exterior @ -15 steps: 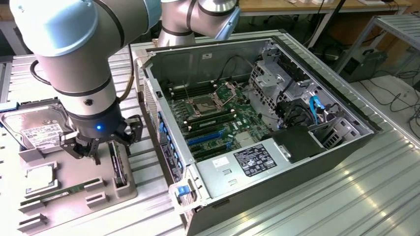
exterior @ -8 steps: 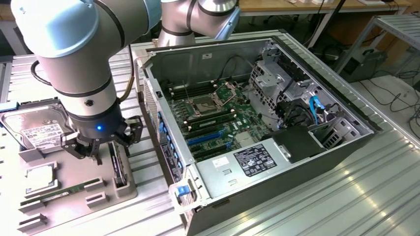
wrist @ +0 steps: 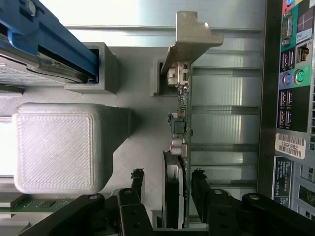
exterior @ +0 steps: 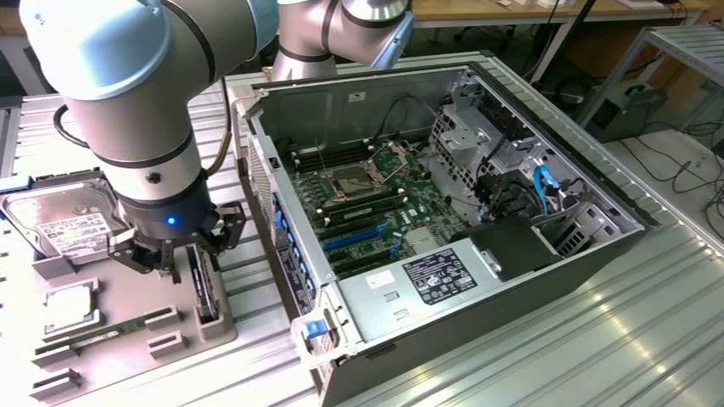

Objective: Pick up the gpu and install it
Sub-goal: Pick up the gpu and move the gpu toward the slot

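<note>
My gripper grabs the GPU by its free upper edge [exterior: 196, 254] next, since the GPU's lower edge sits down in the grey tray's slot [exterior: 213, 322].
The gpu [exterior: 206, 292] stands on edge in a slot of the grey holder tray [exterior: 125, 348], left of the open computer case [exterior: 453, 212] in the exterior view. In the wrist view the gpu [wrist: 181, 123] is edge-on, a thin green board with its silver bracket [wrist: 189, 39] at the far end. My gripper [exterior: 185, 257] hangs low over the card. Seen from the wrist, the gripper [wrist: 168, 174] is open, with one black finger [wrist: 138, 179] well off one face and the other finger [wrist: 199, 179] close beside the opposite face.
On the tray also lie a silver hard drive [exterior: 68, 225], a processor chip [exterior: 68, 303] and a narrow green memory stick [exterior: 108, 332]. The case's motherboard shows blue expansion slots [exterior: 359, 237]. The case's rear port panel [wrist: 295, 73] runs close beside the tray.
</note>
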Robot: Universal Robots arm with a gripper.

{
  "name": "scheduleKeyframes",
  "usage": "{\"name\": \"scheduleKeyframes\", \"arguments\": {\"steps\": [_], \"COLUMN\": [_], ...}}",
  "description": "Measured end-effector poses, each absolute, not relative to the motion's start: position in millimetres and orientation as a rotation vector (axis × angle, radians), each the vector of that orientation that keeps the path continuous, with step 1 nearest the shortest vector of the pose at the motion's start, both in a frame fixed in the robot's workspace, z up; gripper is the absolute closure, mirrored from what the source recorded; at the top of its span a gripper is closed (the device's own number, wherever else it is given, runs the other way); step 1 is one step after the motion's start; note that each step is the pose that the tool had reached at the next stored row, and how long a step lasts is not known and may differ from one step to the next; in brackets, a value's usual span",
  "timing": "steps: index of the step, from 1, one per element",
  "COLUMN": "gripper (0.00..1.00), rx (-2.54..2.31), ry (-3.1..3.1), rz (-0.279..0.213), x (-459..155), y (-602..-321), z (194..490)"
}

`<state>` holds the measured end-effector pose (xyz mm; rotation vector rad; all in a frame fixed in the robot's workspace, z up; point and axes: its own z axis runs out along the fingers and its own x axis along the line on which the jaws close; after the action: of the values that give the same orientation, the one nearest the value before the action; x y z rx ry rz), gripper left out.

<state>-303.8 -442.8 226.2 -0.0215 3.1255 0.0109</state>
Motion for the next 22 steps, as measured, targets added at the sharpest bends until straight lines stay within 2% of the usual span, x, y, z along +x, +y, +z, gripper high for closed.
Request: {"name": "scheduleKeyframes", "arguments": {"steps": [16, 17, 18, 20, 22], "gripper": [0.51, 0.57, 0.57, 0.69, 0.73], "rx": [-0.022, -0.022, -0.022, -0.022, -0.022], "ry": [3.126, 3.126, 3.126, 3.126, 3.126], "rz": [0.011, 0.011, 0.011, 0.011, 0.011], "x": [-302.9, -302.9, -302.9, -302.9, -302.9], "y": [-442.9, -442.9, -442.9, -442.9, -442.9], "z": [225.5, 225.4, 225.4, 225.4, 225.4]}}
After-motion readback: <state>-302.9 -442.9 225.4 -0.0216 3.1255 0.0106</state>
